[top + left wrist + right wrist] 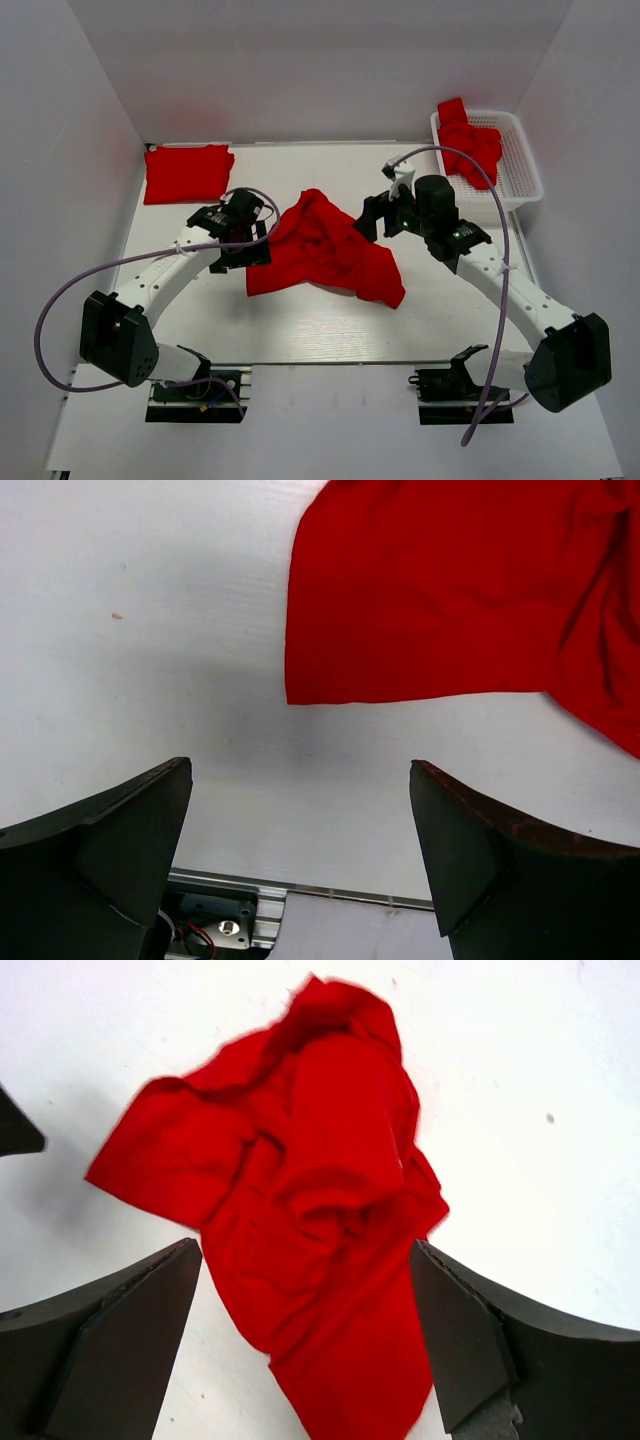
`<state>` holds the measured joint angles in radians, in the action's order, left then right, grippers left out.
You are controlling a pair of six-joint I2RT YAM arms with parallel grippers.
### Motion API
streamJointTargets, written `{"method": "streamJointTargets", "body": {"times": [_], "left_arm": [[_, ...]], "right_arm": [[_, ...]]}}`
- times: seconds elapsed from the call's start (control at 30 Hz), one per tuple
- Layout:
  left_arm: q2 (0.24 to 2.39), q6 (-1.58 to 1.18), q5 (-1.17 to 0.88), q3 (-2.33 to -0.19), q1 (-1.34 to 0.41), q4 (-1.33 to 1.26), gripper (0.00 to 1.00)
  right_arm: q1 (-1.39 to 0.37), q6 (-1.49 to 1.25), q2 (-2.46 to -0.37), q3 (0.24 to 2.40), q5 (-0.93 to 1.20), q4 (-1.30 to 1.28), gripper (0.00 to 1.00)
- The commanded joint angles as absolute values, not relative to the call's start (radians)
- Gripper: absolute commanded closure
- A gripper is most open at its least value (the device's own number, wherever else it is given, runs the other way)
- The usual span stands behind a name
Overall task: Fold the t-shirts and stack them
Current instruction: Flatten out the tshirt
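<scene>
My left gripper should next grab the crumpled red t-shirt (322, 250) by its exposed outer corner (251, 291) to spread the t-shirt open for folding.
A crumpled red t-shirt (322, 250) lies in the middle of the table. It also shows in the left wrist view (450, 590) and in the right wrist view (310, 1210). A folded red t-shirt (186, 171) lies at the back left. More red t-shirts (470, 145) are bunched in the white basket (523, 170). My left gripper (250, 252) is open and empty at the shirt's left edge; in its own view (300, 810) it is over bare table. My right gripper (372, 218) is open and empty, above the shirt's right side (305, 1290).
White walls enclose the table on three sides. The table's near edge and a metal rail (300, 890) show below the left gripper. Purple cables (60, 290) loop from both arms.
</scene>
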<state>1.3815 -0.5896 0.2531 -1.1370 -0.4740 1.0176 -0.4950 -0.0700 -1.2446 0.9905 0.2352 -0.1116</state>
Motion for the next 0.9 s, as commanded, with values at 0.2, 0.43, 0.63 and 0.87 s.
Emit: {"method": "streamJointTargets", "body": {"times": [0.2,0.43,0.63,0.87], "left_arm": [[1.328,-0.638,0.232,-1.068,-0.471,0.951,0.0],[1.388,-0.609,0.219,-1.008,-0.471,0.844,0.0],[1.474,-0.598,0.219,-0.977,-0.471,0.781,0.04],[1.538,-0.598,0.209,-0.899,-0.462,0.713,0.17]], "right_arm": [[-0.495,-0.08,-1.236,0.971,0.187,-0.166,0.1],[-0.492,-0.071,-1.299,0.973,0.18,-0.17,0.1],[-0.492,-0.097,-1.37,0.983,0.221,-0.134,0.1],[-0.499,-0.086,-1.499,1.063,0.279,-0.129,0.1]]}}
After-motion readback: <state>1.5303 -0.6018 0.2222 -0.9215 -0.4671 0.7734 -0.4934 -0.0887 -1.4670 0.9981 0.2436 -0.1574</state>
